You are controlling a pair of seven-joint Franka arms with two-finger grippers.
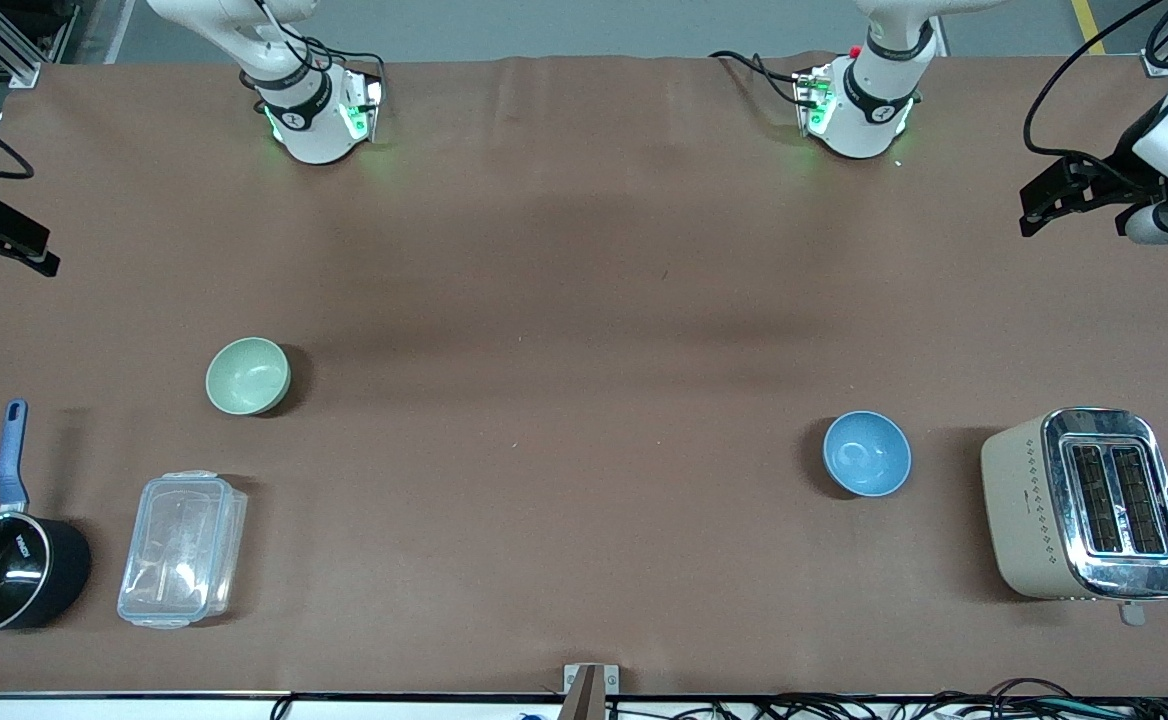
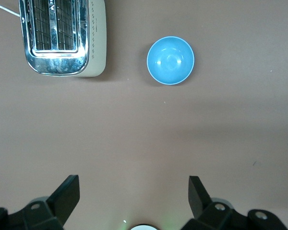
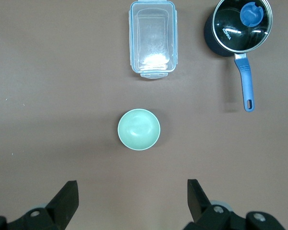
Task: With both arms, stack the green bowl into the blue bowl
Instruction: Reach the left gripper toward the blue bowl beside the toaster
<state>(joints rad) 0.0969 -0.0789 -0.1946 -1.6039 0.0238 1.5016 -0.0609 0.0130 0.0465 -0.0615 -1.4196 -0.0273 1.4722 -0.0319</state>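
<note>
My left gripper should next grab the blue bowl (image 1: 866,453) by its rim, to get it ready for the green bowl to stack inside.
The green bowl (image 1: 248,375) stands upright and empty toward the right arm's end of the table; it also shows in the right wrist view (image 3: 138,129). The blue bowl (image 1: 866,453) stands upright and empty toward the left arm's end; it also shows in the left wrist view (image 2: 170,60). My left gripper (image 2: 134,184) is open and empty, high over bare table between its base and the blue bowl. My right gripper (image 3: 132,184) is open and empty, high over bare table between its base and the green bowl. Both grippers show in the front view.
A beige toaster (image 1: 1084,503) stands beside the blue bowl at the left arm's end. A clear lidded plastic box (image 1: 182,548) and a black saucepan with a blue handle (image 1: 4,560) lie nearer the front camera than the green bowl. My dark grippers show at the sides of the front view.
</note>
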